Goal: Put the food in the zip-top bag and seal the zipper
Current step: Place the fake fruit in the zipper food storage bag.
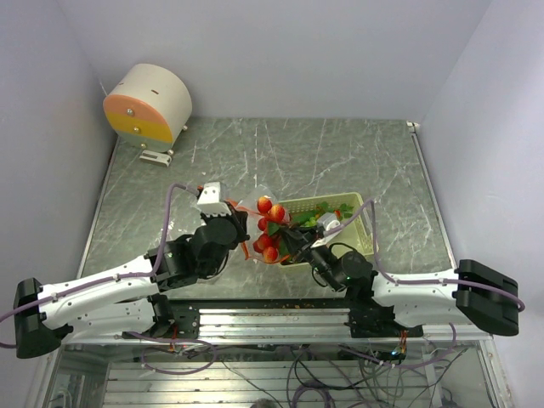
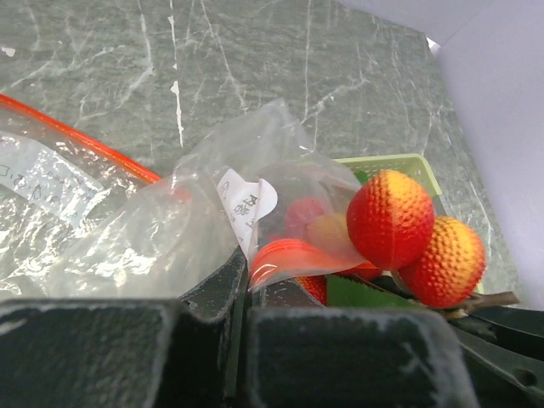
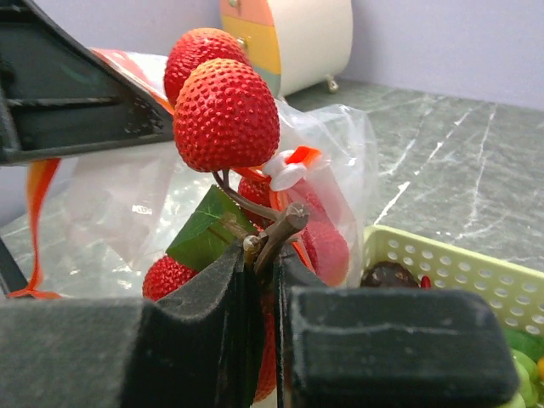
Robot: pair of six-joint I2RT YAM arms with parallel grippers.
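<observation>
The upper lychees and their stem are outside the bag's opening, beside the bag's edge. My right gripper should move them about 5 cm to the left and about 4 cm outward, into the bag, before letting go, because they would fall short if it opened now.
The clear zip-top bag (image 2: 144,238) hangs crumpled above the table, and my left gripper (image 2: 246,280) is shut on its edge. The orange-red zipper (image 2: 85,140) runs off to the left. My right gripper (image 3: 265,255) is shut on the brown stem (image 3: 280,228) of a bunch of red lychees (image 3: 225,115) with a green leaf, held right against the bag's mouth. Reddish food (image 2: 297,217) shows through the plastic. From above, the lychees (image 1: 270,206) sit between my left gripper (image 1: 240,223) and right gripper (image 1: 291,242).
A pale green basket (image 1: 357,223) with more toy food stands just right of the bag, its rim (image 3: 442,263) close to my right gripper. A round cream and orange object (image 1: 149,106) sits at the table's far left corner.
</observation>
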